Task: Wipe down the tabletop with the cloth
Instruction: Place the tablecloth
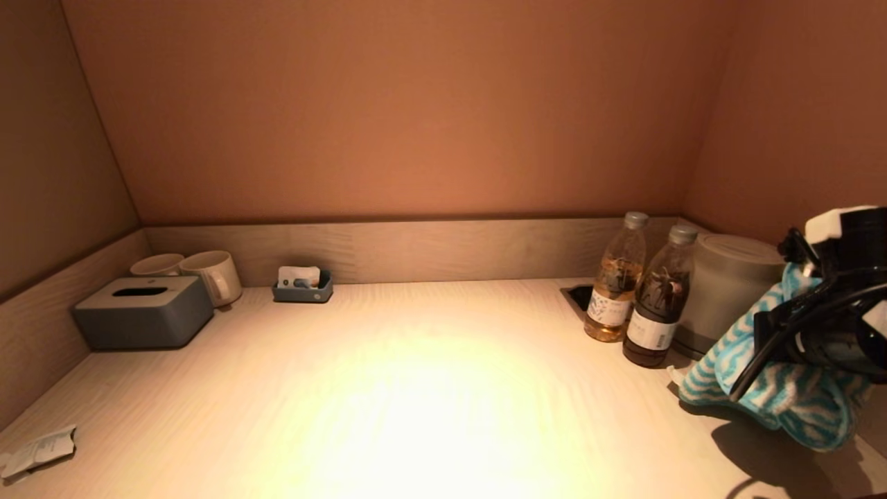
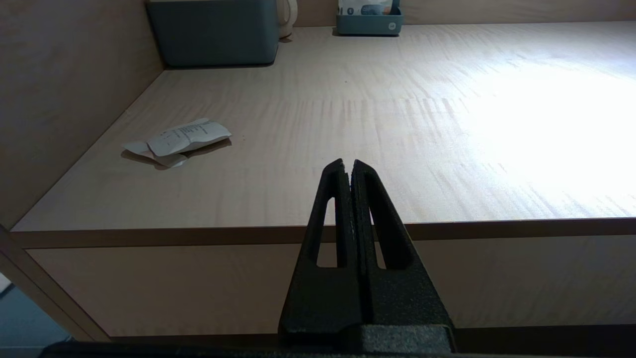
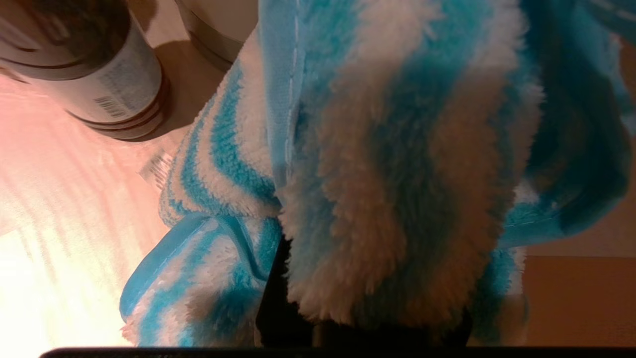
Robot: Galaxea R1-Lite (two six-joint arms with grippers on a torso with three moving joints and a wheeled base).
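Note:
The striped cloth's lower edge (image 1: 811, 436) hangs above its shadow on the tabletop, so it is too early to release. My right gripper lowers the cloth onto the tabletop next, before it lets go.
The cloth (image 1: 783, 398) is fluffy with blue and white stripes. It hangs bunched from my right gripper (image 1: 769, 336) at the right edge of the light wooden tabletop (image 1: 416, 388), close above the surface and casting a shadow. In the right wrist view the cloth (image 3: 387, 174) covers the fingers, which are shut on it. My left gripper (image 2: 348, 166) is shut and empty. It sits in front of and above the table's front edge (image 2: 198, 236) on the left side, out of the head view.
Two bottles (image 1: 615, 281) (image 1: 657, 308) and a grey kettle (image 1: 724, 291) stand just left of and behind the cloth. A grey tissue box (image 1: 142, 310), two mugs (image 1: 211, 274) and a small tray (image 1: 303, 285) stand at the back left. A crumpled paper (image 1: 38, 450) lies front left.

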